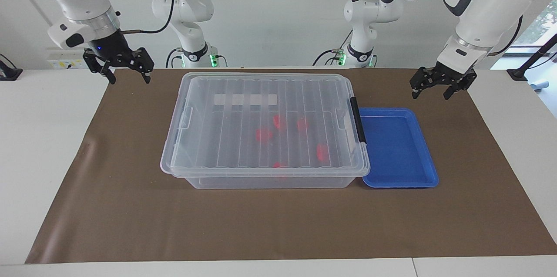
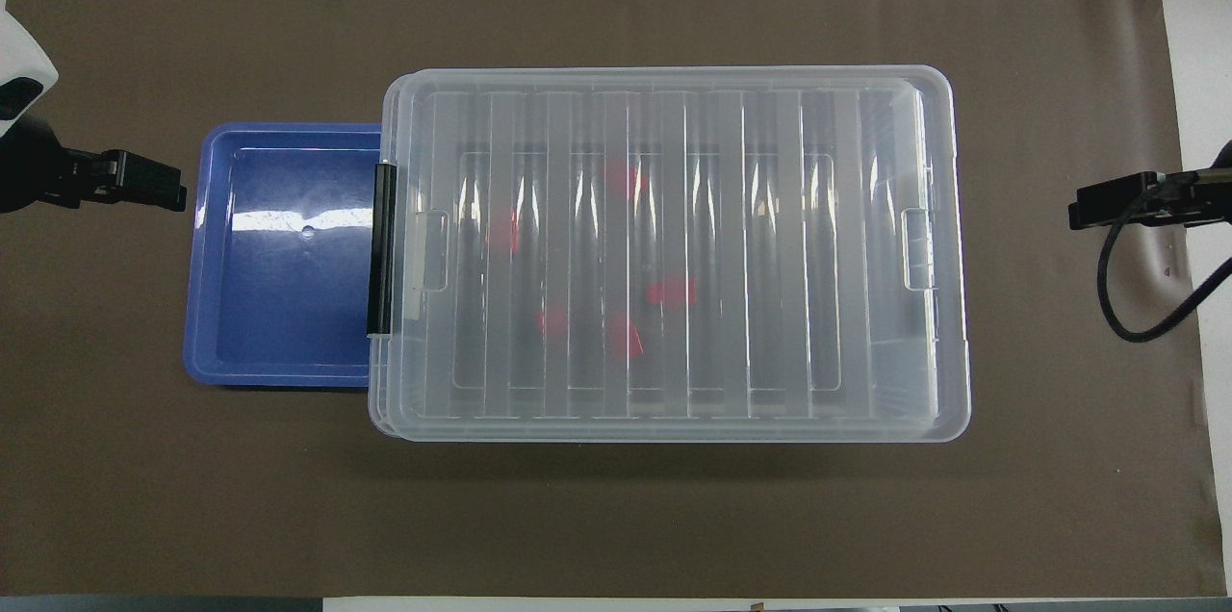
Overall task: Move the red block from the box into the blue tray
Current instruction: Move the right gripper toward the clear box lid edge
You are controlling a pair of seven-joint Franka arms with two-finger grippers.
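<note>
Next, my right gripper grabs the ribbed lid by its end tab [image 2: 941,235], as the lid spreads across the whole box [image 2: 674,78], far wider than my fingers.
The box [image 1: 261,78] [image 2: 674,78] is a clear bin in the middle of the mat with its ribbed lid on. Several red blocks [image 1: 263,134] [image 2: 671,292] show blurred through the lid, lying on the box floor. The blue tray [image 1: 398,150] [image 2: 289,304] sits bare beside the box at the left arm's end, one edge tucked under the lid's rim. My left gripper [image 1: 431,95] [image 2: 144,181] hangs open over the mat by the tray's corner. My right gripper [image 1: 129,80] [image 2: 1107,206] hangs open over the mat's edge, apart from the box.
A black latch clip [image 1: 358,120] [image 2: 382,249] runs along the box's short end next to the tray. The brown mat [image 1: 278,224] covers the white table. A black cable [image 2: 1121,304] loops from the right gripper.
</note>
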